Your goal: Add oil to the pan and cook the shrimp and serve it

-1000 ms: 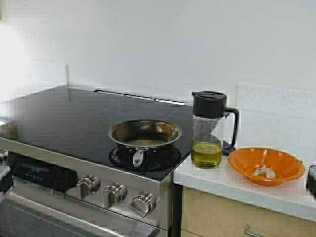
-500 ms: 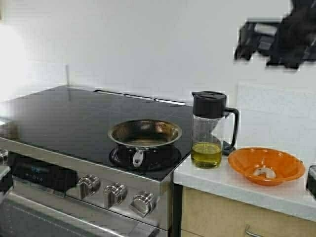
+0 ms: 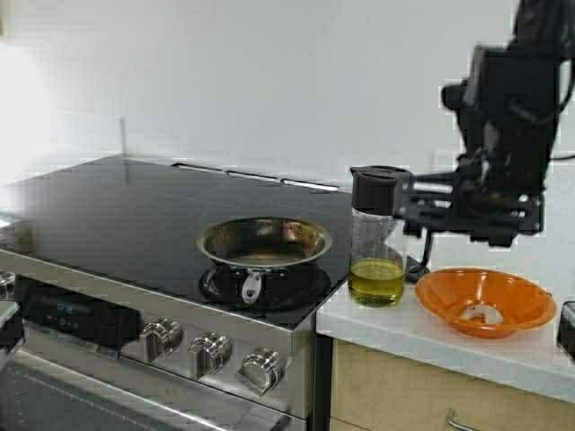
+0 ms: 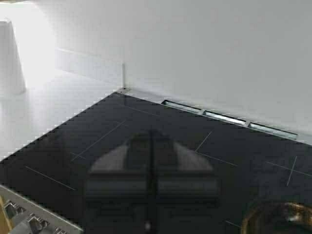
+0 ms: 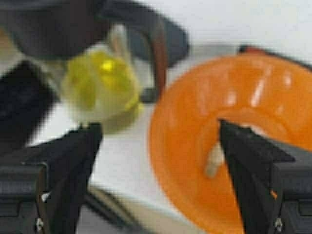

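Note:
My right gripper grabs the clear jug by its slim black handle next, because the jug's body is round and wide with oil (image 3: 375, 280) inside.
The steel pan (image 3: 263, 242) sits on the front right burner, browned inside, its stub handle toward me; its rim shows in the left wrist view (image 4: 280, 219). The oil (image 3: 375, 280) fills the bottom of a clear jug (image 3: 379, 193) with a black lid on the counter beside the stove. The shrimp (image 3: 482, 313) lies in an orange bowl (image 3: 517, 301). My right gripper (image 3: 406, 199) hangs open at the jug's handle, above the bowl's near rim; its wrist view shows oil (image 5: 100, 85), shrimp (image 5: 214, 161) and bowl (image 5: 195, 122) between spread fingers. My left gripper (image 4: 151, 136) is shut over the cooktop.
The black glass cooktop (image 3: 117, 206) has a row of knobs (image 3: 211, 350) along its front. The white counter (image 3: 422, 334) runs on under the bowl. A dark object (image 3: 567, 329) sits at the right edge. A white container (image 4: 9, 58) stands left of the stove.
My right arm has come down from the upper right, from the wall's height to the level of the jug's lid and handle. Pan, jug and bowl have not moved.

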`<state>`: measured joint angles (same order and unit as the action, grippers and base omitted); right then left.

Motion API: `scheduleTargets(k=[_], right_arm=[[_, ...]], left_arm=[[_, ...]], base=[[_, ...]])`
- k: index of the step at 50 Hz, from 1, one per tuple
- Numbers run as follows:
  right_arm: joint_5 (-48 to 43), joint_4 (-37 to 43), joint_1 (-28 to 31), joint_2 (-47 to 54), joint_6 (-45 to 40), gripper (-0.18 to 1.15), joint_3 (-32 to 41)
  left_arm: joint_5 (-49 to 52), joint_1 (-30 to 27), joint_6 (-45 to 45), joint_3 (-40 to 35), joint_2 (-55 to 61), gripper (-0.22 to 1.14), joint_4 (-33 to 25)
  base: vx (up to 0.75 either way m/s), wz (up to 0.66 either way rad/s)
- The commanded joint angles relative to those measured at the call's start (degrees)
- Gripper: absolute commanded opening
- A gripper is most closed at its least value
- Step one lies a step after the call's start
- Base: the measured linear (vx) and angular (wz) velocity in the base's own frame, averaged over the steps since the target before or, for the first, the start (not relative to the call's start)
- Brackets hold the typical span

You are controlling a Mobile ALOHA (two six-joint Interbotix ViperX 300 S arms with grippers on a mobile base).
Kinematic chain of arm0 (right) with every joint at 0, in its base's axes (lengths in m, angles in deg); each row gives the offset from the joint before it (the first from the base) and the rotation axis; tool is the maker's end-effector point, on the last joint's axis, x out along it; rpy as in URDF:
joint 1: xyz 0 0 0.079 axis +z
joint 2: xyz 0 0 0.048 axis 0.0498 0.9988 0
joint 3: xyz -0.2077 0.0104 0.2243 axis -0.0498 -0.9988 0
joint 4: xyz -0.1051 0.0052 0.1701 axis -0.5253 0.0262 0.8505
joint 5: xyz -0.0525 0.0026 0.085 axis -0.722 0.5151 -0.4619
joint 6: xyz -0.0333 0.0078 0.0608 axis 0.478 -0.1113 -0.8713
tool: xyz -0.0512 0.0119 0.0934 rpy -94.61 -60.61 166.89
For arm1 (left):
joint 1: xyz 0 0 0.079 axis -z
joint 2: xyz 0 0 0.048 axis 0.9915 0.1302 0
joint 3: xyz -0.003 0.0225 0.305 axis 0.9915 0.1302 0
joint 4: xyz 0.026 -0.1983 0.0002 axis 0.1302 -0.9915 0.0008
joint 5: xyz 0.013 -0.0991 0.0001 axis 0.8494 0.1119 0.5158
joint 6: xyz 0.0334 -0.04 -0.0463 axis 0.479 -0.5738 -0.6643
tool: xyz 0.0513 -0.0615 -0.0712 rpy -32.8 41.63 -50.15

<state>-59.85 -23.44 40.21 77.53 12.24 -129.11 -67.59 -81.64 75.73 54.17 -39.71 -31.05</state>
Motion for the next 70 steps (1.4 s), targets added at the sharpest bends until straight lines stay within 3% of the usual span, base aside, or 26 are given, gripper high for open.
scheduleTargets(k=[1, 16, 31, 70], right_arm=[[-1.32, 0.44, 0.09, 2.02, 0.35, 1.0, 2.29], [-2.11, 2.64, 0.0, 7.21, 3.25, 1.0, 7.56], [-0.97, 3.43, -4.31, 9.58, 5.36, 1.0, 10.9], [2.29, -1.76, -10.72, 12.39, 5.62, 1.0, 17.58]], left_arm=[[-0.18, -0.09, 0.09, -0.62, 0.26, 0.03, 0.0], [-0.18, -0.09, 0.09, -0.44, 0.26, 0.03, -0.09], [-0.18, -0.18, 0.0, -0.26, 0.35, 0.03, -0.09], [-0.18, -0.09, 0.0, -0.26, 0.53, 0.03, 0.0]], base=[[0.0, 0.0], [0.0, 0.0], [0.0, 0.0], [0.0, 0.0]])
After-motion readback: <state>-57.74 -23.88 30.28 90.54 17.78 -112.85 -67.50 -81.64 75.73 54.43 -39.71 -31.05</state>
